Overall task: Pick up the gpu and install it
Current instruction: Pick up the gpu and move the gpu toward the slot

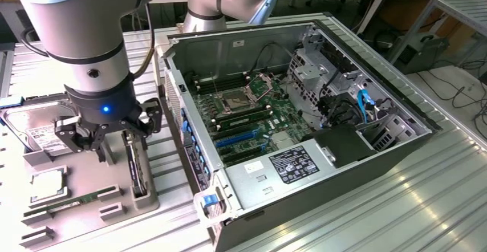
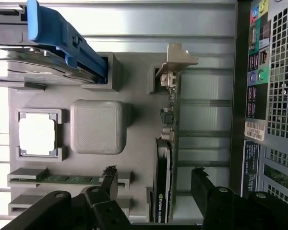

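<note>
I should grab the GPU by its flat black cooler end (image 1: 137, 175) next, because bare components stick out near the GPU's bracket.
The gpu (image 2: 164, 163) stands on its edge in a slot of the grey holder tray (image 2: 134, 96). It is a thin dark card with a black cooler face and a silver end bracket (image 2: 176, 61). In the exterior view the gpu (image 1: 138, 169) sits at the tray's side nearest the computer case. My gripper (image 2: 154, 181) hangs open above it, one finger (image 2: 109, 178) on each side of the card's cooler end, touching nothing. From outside, the gripper (image 1: 109, 139) hovers a little above the tray.
The open computer case (image 1: 396, 149) lies at the exterior view's right, its motherboard and blue slots (image 1: 237, 139) exposed. On the tray (image 1: 99, 178) rest a hard drive (image 1: 32, 127) with a blue clip, a processor chip (image 1: 47, 186) and a memory stick (image 1: 70, 202).
</note>
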Robot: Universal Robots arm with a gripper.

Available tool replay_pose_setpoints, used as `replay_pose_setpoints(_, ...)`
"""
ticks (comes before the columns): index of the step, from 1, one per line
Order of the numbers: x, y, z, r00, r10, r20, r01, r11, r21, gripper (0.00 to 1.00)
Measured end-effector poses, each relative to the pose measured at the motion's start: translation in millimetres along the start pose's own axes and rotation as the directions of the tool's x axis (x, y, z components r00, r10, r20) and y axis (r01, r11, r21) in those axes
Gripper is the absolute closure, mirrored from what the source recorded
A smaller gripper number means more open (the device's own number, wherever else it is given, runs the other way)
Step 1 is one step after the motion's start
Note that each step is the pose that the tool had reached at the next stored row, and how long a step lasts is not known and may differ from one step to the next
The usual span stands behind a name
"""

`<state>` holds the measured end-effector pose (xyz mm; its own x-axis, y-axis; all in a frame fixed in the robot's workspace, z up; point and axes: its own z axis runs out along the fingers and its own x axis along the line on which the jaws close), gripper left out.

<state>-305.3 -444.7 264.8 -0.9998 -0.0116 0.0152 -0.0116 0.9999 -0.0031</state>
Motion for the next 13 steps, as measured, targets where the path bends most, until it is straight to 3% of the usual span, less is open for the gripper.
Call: replay_pose_setpoints(13,-0.5,-0.1,17.4,1.0000,0.000,-0.0031,0.000,1.0000,-0.0002,0.28)
